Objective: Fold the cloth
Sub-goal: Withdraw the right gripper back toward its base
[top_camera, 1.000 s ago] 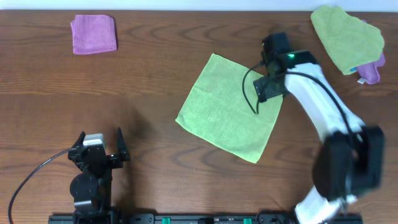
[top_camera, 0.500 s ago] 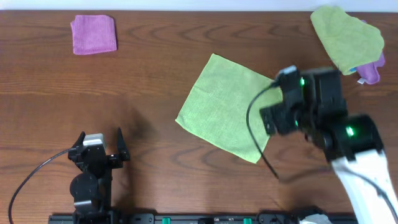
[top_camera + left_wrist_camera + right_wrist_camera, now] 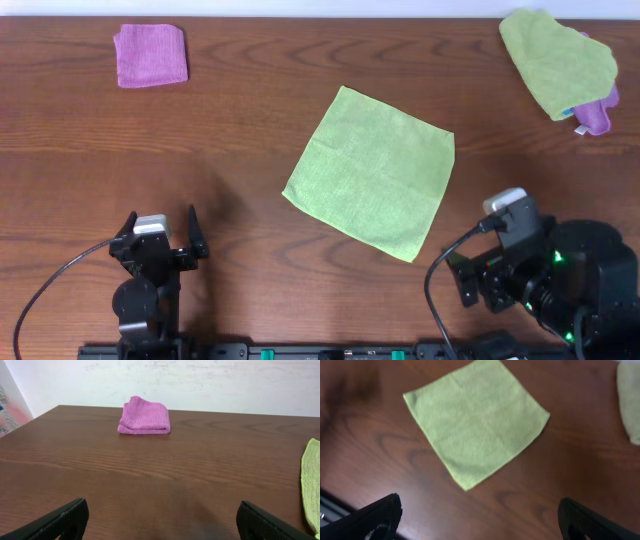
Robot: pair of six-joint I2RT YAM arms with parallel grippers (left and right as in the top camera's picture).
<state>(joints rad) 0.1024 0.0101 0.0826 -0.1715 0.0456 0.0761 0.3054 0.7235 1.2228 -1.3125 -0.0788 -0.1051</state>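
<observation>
My left gripper should next close, press down on the light green cloth (image 3: 372,173) at its far corner (image 3: 345,93) and slide it to the left, and that turns the tilted square straight for folding.
A light green cloth (image 3: 372,173) lies spread flat as a tilted square in the middle of the brown table. It fills the upper part of the right wrist view (image 3: 475,417), and its edge shows at the right of the left wrist view (image 3: 312,485). My right gripper (image 3: 490,285) is open and empty at the front right, pulled back from the cloth's far right corner; its fingertips (image 3: 480,517) frame bare table. My left gripper (image 3: 160,235) is open and empty at the front left, its fingertips (image 3: 162,520) over bare wood.
A folded purple cloth (image 3: 151,54) lies at the far left, also in the left wrist view (image 3: 145,416). A crumpled green cloth (image 3: 556,58) on a purple one (image 3: 598,116) sits at the far right corner.
My right arm has drawn back from the cloth's far right corner to the front right of the table, leaving the cloth flat. The left arm has not moved.
</observation>
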